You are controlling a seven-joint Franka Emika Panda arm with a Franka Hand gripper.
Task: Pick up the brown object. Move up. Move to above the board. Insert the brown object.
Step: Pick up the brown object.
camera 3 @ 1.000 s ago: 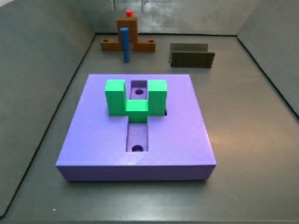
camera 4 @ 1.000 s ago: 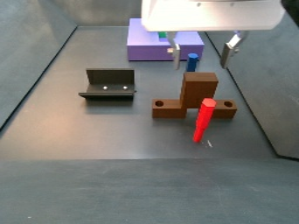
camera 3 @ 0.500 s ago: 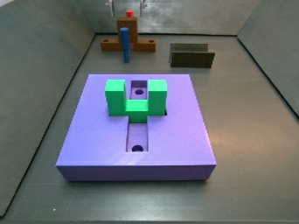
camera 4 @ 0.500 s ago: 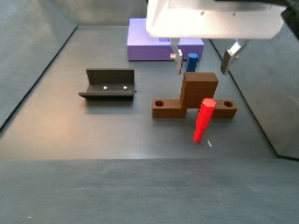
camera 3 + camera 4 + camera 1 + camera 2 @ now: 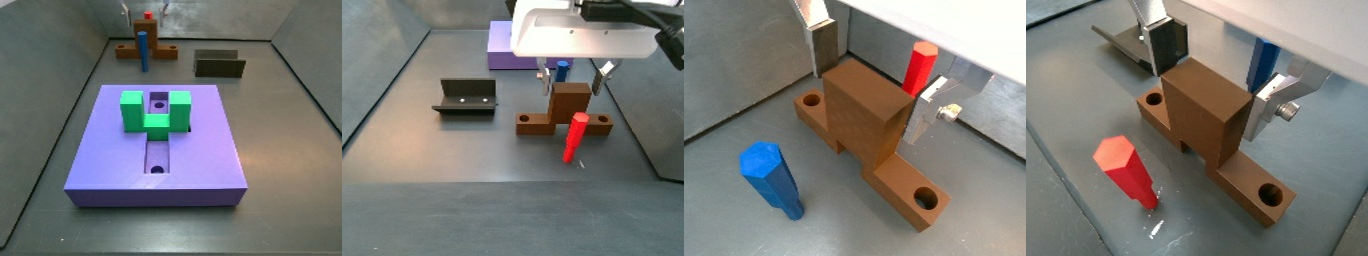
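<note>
The brown object has to keep its holed bar free to fit into the purple board (image 5: 107,150), so my gripper should next grab the object by its tall upright block (image 5: 146,27).
The brown object (image 5: 569,105) is a bar with a hole at each end and a tall upright block in its middle, standing on the floor; it also shows in both wrist views (image 5: 865,115) (image 5: 1207,110) and far back in a side view (image 5: 154,48). My gripper (image 5: 573,74) is open, and its fingers straddle the top of the upright block, as both wrist views (image 5: 871,80) (image 5: 1213,78) show. One finger (image 5: 925,112) stands close against the block, the other (image 5: 822,45) a little apart. The purple board (image 5: 107,150) with its green bracket (image 5: 156,112) lies away from the gripper.
A red peg (image 5: 576,137) stands just in front of the brown object, and a blue peg (image 5: 560,70) stands behind it. The dark fixture (image 5: 465,97) stands on the floor to the left. Grey walls enclose the floor.
The gripper has come down over the brown object, so its fingers now flank the upright block. Nothing else has moved.
</note>
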